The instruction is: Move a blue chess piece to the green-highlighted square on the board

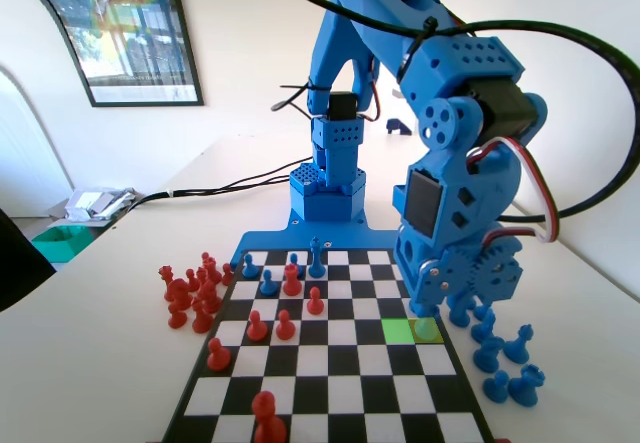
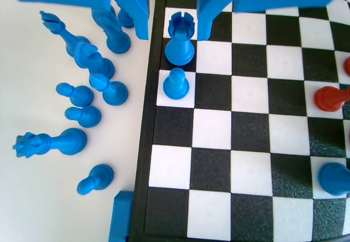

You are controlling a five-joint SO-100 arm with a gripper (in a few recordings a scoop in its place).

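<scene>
The blue rook has to go onto the green-highlighted square [image 1: 398,330], so my gripper needs to pick up the rook by its notched top next.
In the wrist view my gripper [image 2: 173,31] is open, its jaws standing either side of the head of a blue notched piece [image 2: 180,37] in the board's left edge column. A blue pawn [image 2: 176,83] stands upright one square nearer, on a white square, free of the jaws. In the fixed view the gripper [image 1: 434,305] hangs low over the right edge of the board [image 1: 330,403], just behind the green-highlighted square [image 1: 398,330], which is bare, and a yellow-tinted square [image 1: 428,330] beside it.
Several blue pieces [image 2: 82,105] stand on the table left of the board in the wrist view, at the right [image 1: 505,358] in the fixed view. Red pieces [image 1: 192,293] cluster off the board's left. Red and blue pieces stand at the board's far left.
</scene>
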